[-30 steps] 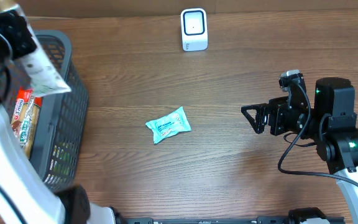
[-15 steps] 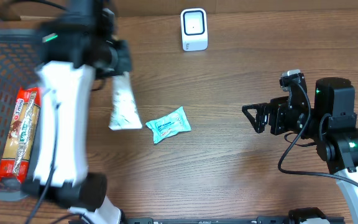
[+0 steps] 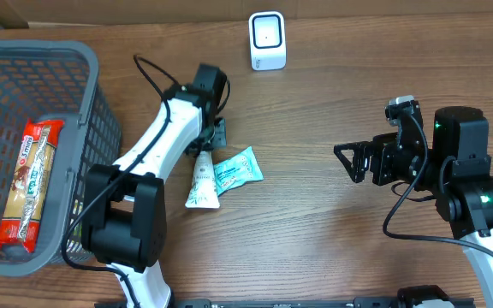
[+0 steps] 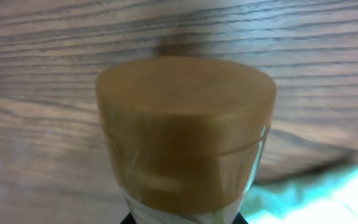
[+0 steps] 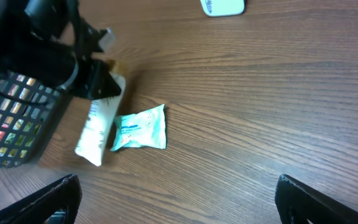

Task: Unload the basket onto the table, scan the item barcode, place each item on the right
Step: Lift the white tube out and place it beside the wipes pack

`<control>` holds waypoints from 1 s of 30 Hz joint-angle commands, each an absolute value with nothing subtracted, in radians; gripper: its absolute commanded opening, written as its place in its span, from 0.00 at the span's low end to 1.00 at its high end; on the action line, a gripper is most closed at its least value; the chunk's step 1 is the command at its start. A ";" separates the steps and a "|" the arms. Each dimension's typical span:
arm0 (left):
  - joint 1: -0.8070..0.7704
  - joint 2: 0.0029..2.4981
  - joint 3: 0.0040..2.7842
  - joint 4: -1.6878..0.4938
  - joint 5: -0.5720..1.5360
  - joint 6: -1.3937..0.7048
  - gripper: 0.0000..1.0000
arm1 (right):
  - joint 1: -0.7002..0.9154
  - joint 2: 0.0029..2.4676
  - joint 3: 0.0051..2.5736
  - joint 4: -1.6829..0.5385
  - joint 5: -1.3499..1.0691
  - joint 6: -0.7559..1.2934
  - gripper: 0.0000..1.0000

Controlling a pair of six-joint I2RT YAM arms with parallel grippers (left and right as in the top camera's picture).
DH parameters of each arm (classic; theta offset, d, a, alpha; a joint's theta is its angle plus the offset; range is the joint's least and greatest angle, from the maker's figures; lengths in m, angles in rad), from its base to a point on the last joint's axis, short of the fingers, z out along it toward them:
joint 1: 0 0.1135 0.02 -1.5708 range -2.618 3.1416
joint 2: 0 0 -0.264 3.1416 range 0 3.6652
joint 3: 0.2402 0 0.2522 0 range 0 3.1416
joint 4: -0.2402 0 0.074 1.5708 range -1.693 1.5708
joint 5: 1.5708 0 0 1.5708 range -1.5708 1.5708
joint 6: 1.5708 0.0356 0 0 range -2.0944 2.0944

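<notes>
The white tube's brown cap sits high above the wood, so the tube should go about 6 cm to the right and about 3 cm down next, before my left gripper releases it.
My left gripper is shut on a white tube with a brown cap. The tube points down toward the table's front, its flat end low over the wood beside a teal packet. The brown cap fills the left wrist view, with the left gripper only just showing at the bottom edge. The white barcode scanner stands at the back, apart from the tube. My right gripper hangs open and empty at the right. No barcode shows on the tube.
A grey mesh basket stands at the left with a long red packet inside. In the right wrist view the tube, the teal packet and the basket lie far ahead of the right gripper.
My left arm has swung the tube from over the basket to the table's middle and lowered it beside the teal packet. The right arm has not moved.
</notes>
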State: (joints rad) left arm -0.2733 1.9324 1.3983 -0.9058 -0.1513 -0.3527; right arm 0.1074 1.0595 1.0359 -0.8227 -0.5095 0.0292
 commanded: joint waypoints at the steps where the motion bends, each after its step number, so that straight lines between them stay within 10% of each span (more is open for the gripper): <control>1: -0.281 1.911 1.328 -0.828 -0.158 -0.315 0.04 | 0.114 1.057 1.061 -0.818 -0.494 0.025 1.00; 10: -0.355 1.911 1.309 -0.715 0.100 -0.315 0.04 | 0.114 1.057 1.061 -0.818 -0.494 0.025 1.00; 16: -0.349 1.911 1.354 -0.777 0.109 -0.314 0.56 | 0.114 1.057 1.061 -0.820 -0.494 0.025 1.00; 20: -0.298 1.907 1.539 -0.965 0.089 -0.275 0.72 | 0.114 1.057 1.061 -0.818 -0.494 0.025 1.00; 30: -0.144 1.906 2.353 -1.483 0.057 -0.179 0.76 | 0.114 1.057 1.061 -0.819 -0.494 0.025 1.00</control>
State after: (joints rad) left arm -0.1898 1.9293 2.1319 -1.4014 0.0761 -0.2302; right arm 0.1074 1.0595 1.0359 -0.8234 -0.4961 0.0299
